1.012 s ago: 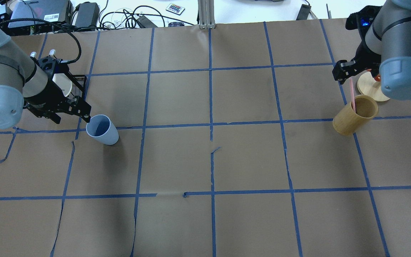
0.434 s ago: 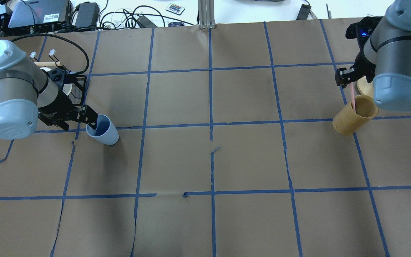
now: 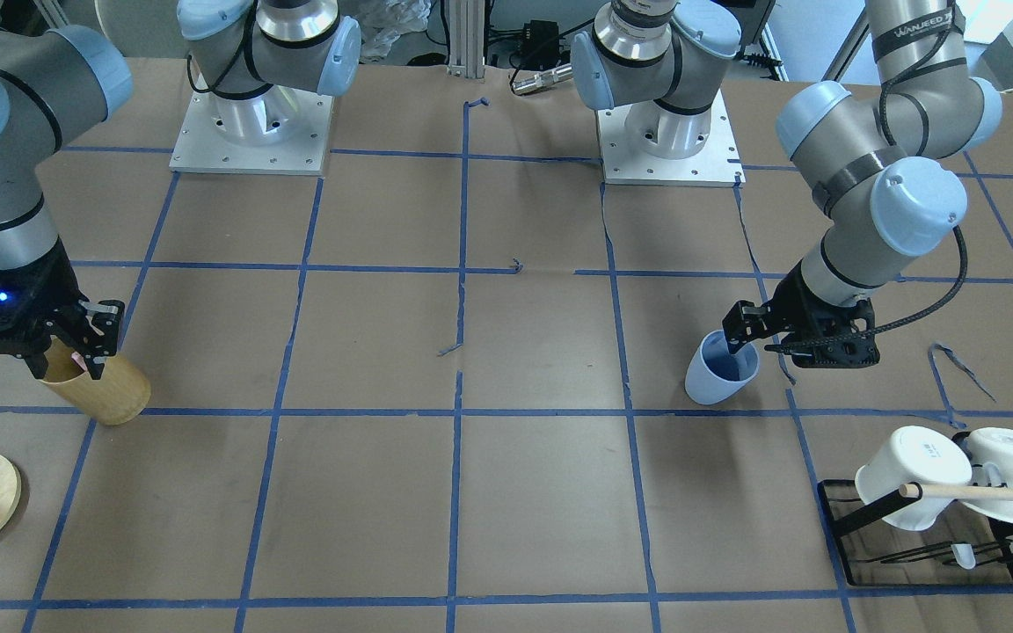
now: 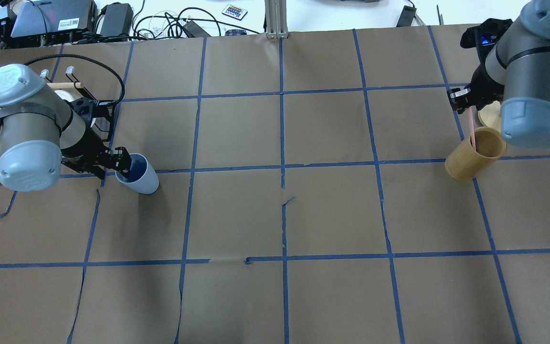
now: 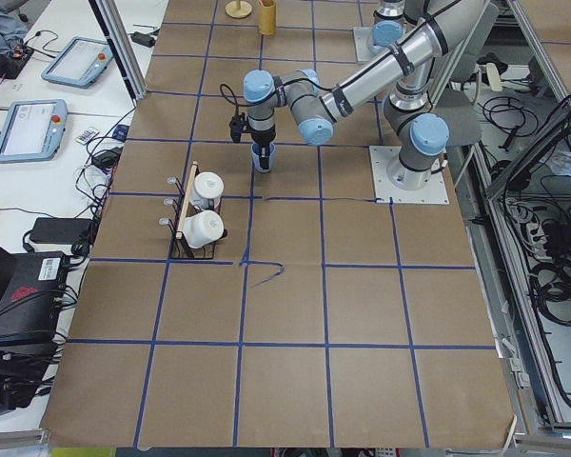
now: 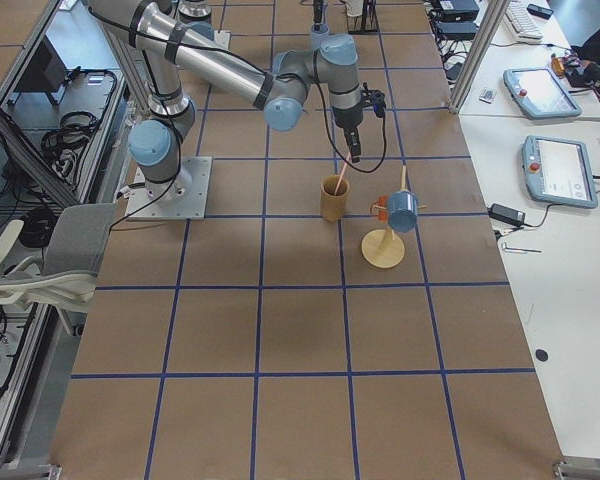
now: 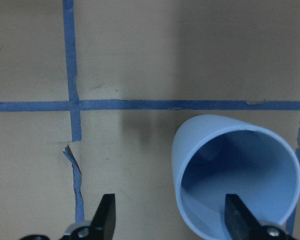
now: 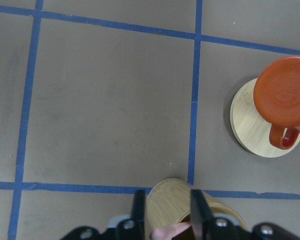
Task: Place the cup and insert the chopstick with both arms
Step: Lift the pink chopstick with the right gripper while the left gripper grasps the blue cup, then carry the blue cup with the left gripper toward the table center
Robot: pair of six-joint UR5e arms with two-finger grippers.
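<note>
I need to grab the light-blue cup by its rim (image 3: pixel 705 339) with my left gripper next. The cup's opening then stays free to take the pink chopstick (image 3: pixel 79 360).
The light-blue cup (image 4: pixel 140 177) stands upright on the table at the left; it also shows in the front view (image 3: pixel 717 380) and the left wrist view (image 7: pixel 235 175). My left gripper (image 4: pixel 122 165) is open and straddles the cup's rim, one finger inside and one outside (image 7: pixel 171 220). The pink chopstick (image 4: pixel 471 129) stands leaning in the tan bamboo cup (image 4: pixel 470 160). My right gripper (image 4: pixel 463 98) is above that cup with its jaws drawn close around the stick's top end (image 8: pixel 168 212).
A black rack (image 3: pixel 841 519) with two white mugs and a wooden dowel sits in front of the left arm. A round wooden stand (image 8: pixel 250 125) carrying an orange mug (image 8: pixel 282 92) is right beside the bamboo cup. Blue tape lines grid the brown table.
My left gripper has come down until one finger is inside the blue cup. My right gripper has shifted slightly over the bamboo cup. Cup and chopstick have not moved.
</note>
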